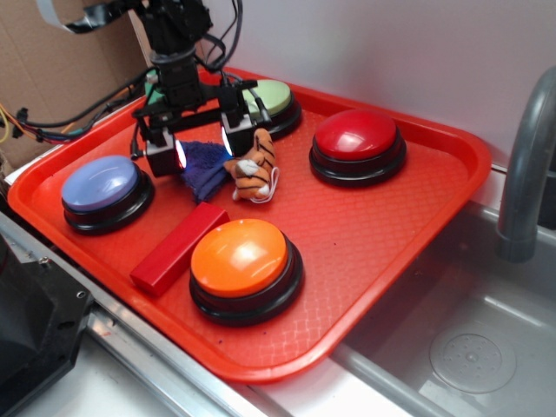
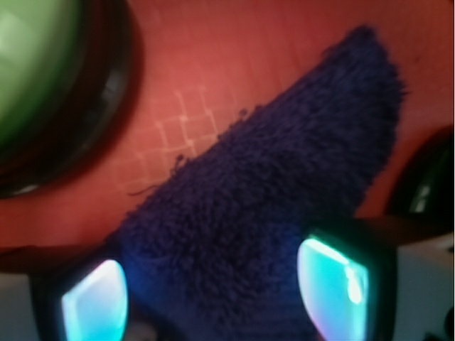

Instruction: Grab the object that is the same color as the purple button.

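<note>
The rag should be grabbed by its bunched middle (image 1: 205, 165) next. My gripper can then pick out the thing that matches the purple button (image 1: 100, 182).
The dark purple-blue terry rag (image 1: 205, 168) lies on the red tray (image 1: 391, 226), between the purple button and the tiger plush. My gripper (image 1: 198, 149) is lowered over it with its jaws open, one finger on each side of the rag. In the wrist view the rag (image 2: 284, 163) fills the gap between the two glowing pads (image 2: 334, 284) of the gripper (image 2: 213, 291). The pads are wide apart and are not pressing the cloth. The purple button (image 1: 100, 182), with its pale lavender dome, sits at the tray's left.
An orange striped tiger plush (image 1: 254, 165) lies just right of the rag. A red block (image 1: 174, 248) and an orange button (image 1: 239, 256) are in front. A green button (image 1: 269, 97) (image 2: 28, 64) and a red button (image 1: 356, 135) are behind. A faucet (image 1: 526, 165) and sink (image 1: 469, 347) are at the right.
</note>
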Controlling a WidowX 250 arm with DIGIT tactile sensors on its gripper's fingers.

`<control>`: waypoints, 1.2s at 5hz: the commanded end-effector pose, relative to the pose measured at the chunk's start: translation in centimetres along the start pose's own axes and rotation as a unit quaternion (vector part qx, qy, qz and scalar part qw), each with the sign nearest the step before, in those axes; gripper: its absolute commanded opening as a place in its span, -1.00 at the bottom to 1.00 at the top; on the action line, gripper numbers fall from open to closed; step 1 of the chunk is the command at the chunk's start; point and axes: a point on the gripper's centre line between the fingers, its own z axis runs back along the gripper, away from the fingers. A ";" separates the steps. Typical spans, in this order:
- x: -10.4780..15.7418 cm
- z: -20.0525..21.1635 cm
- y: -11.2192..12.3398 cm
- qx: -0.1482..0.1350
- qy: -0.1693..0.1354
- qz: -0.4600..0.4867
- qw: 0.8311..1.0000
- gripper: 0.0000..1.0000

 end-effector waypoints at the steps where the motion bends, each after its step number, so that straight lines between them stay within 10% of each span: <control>1: 1.9 -0.8 0.1 -0.011 0.003 -0.008 1.000 1.00; 2: 1.8 -1.2 0.2 -0.017 -0.002 -0.016 1.000 1.00; 3: 1.9 -1.5 0.3 -0.026 -0.014 -0.016 0.999 -1.00; 6: 1.5 -0.4 0.5 -0.051 -0.023 -0.022 0.998 -1.00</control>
